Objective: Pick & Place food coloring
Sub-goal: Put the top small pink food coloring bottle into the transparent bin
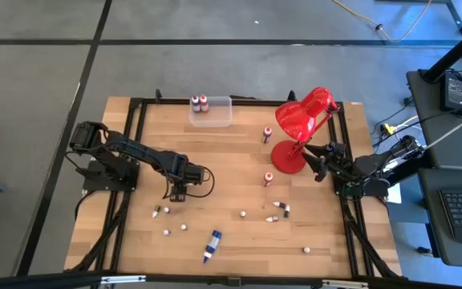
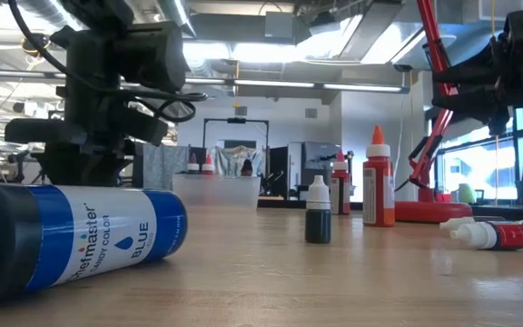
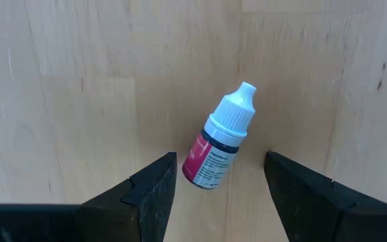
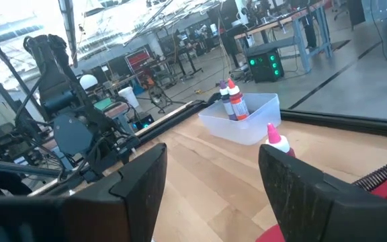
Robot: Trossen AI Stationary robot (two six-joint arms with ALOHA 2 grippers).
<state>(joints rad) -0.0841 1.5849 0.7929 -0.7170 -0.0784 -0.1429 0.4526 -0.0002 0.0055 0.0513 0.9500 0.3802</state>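
In the left wrist view the bottle's label end (image 3: 207, 163) lies between my left gripper's fingers, low at the wood, so my left gripper closes next.
My left gripper (image 3: 220, 185) points straight down over the table's left middle (image 1: 176, 191), open. One food coloring bottle (image 3: 217, 144), with a pink-and-dark label and a white cap, lies on its side on the wood between the two fingers, untouched. Its base end is between the fingertips and its cap points away from them. In the high view the gripper hides this bottle. More small bottles (image 1: 269, 178) (image 1: 281, 207) (image 1: 157, 212) are scattered over the table, some upright, some lying. A longer blue bottle (image 1: 212, 245) lies near the front edge. My right gripper (image 4: 213, 188) waits open and level at the right edge (image 1: 321, 164).
A clear plastic box (image 1: 210, 111) at the far edge holds two upright bottles. A red desk lamp (image 1: 299, 128) stands at the far right, next to my right arm. A black frame (image 1: 135, 104) runs around the table. In the low view the blue bottle (image 2: 71, 236) lies close.
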